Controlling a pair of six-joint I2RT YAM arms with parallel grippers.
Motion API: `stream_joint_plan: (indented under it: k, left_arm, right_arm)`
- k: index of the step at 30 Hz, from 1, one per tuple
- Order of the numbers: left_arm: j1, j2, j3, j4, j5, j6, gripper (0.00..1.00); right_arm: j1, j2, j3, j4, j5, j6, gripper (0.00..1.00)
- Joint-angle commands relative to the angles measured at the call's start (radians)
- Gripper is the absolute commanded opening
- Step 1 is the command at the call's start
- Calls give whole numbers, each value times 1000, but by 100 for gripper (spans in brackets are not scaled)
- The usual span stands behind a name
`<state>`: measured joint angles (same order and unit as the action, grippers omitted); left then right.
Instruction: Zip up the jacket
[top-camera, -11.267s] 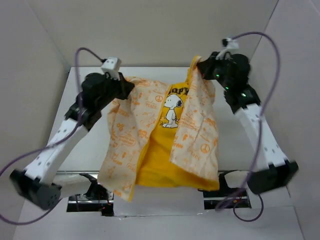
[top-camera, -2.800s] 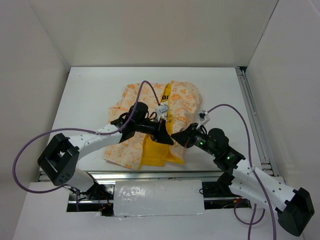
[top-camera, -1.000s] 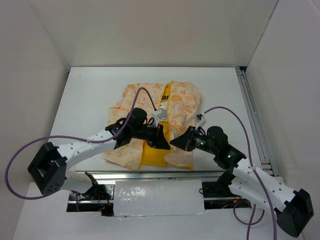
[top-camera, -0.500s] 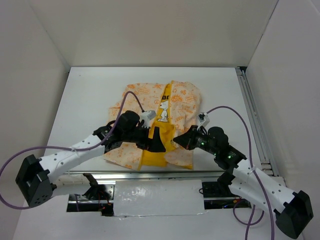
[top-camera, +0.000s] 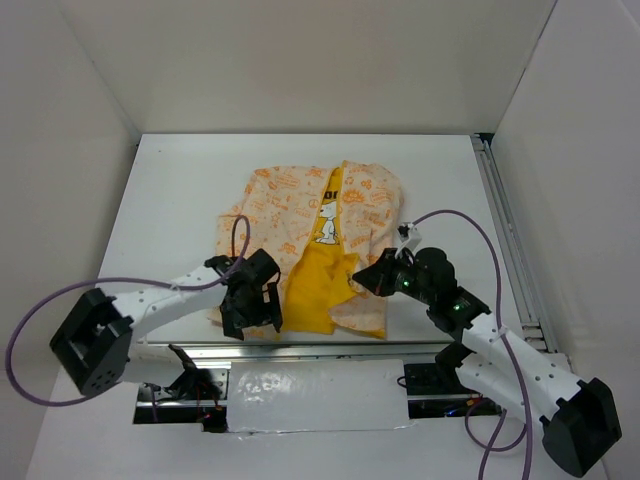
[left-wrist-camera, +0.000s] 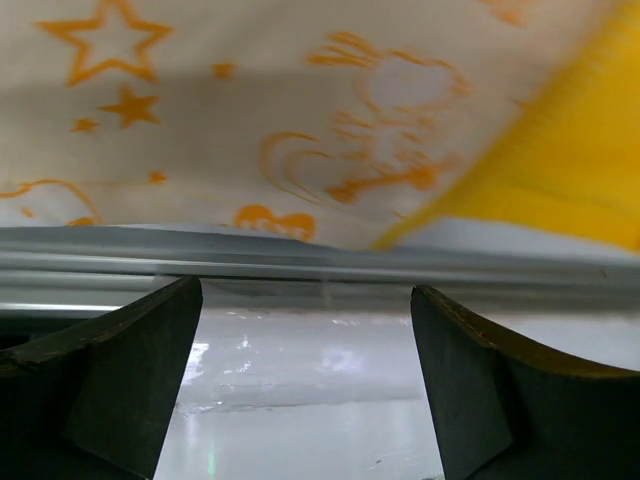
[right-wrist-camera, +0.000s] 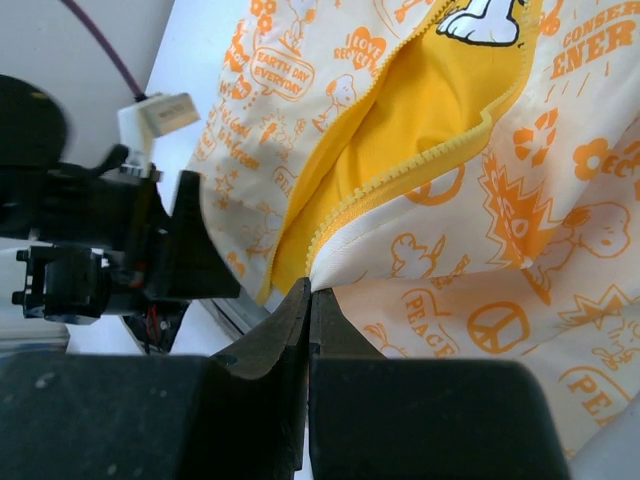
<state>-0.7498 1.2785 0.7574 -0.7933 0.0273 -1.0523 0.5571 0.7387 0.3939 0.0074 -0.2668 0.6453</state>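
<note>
My left gripper should next grab the white printed cloth beside the yellow zipper strip (right-wrist-camera: 420, 163) at the jacket's bottom corner. With both front sides held, I can then move the jacket farther onto the table.
The jacket (top-camera: 292, 205) lies flat on the white table, cream with orange print, its front open over yellow lining (top-camera: 318, 285). In the right wrist view my right gripper (right-wrist-camera: 309, 292) is shut on the jacket (right-wrist-camera: 470, 250), pinching the lower corner of one front panel where the yellow zipper strip (right-wrist-camera: 420, 163) ends. My left gripper (top-camera: 252, 318) hovers over the jacket's lower left hem at the table's front edge. In its wrist view the left gripper (left-wrist-camera: 305, 375) stands wide open with nothing between its fingers (left-wrist-camera: 125, 370). The printed hem (left-wrist-camera: 300, 140) lies just beyond them.
A metal rail (left-wrist-camera: 300, 262) runs along the table's front edge right under the left gripper. White walls enclose the table on three sides. A track (top-camera: 502, 235) runs down the right side. Purple cables loop from both arms.
My left gripper has opened, let go of the jacket's middle and swung back left to the lower left hem. The right gripper has stayed shut on its panel corner.
</note>
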Motion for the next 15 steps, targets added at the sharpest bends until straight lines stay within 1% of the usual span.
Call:
stream_joint_plan:
  k: [1, 3, 6, 10, 12, 13, 15]
  left_arm:
    - [-10, 100, 43, -150, -89, -133, 97]
    - [-11, 123, 43, -156, -108, -150, 97]
    - [-11, 145, 56, -103, -116, -112, 97]
    - [-23, 165, 95, -49, -124, -37, 95]
    - [-60, 153, 103, -43, -136, -5, 94]
    - [-74, 141, 97, -35, -144, 26, 94]
    - [-89, 116, 64, 37, -126, 86, 94]
  right_arm:
    - [-19, 2, 43, -1, -49, -27, 0]
    - [-34, -2, 40, 0, -66, -29, 0]
    - [-46, 2, 34, 9, -92, -33, 0]
    - [-56, 7, 25, 16, -111, -24, 0]
    - [-63, 7, 23, 13, -114, -29, 0]
    - [-68, 5, 23, 13, -123, -32, 0]
    - [-74, 5, 20, 19, -127, -33, 0]
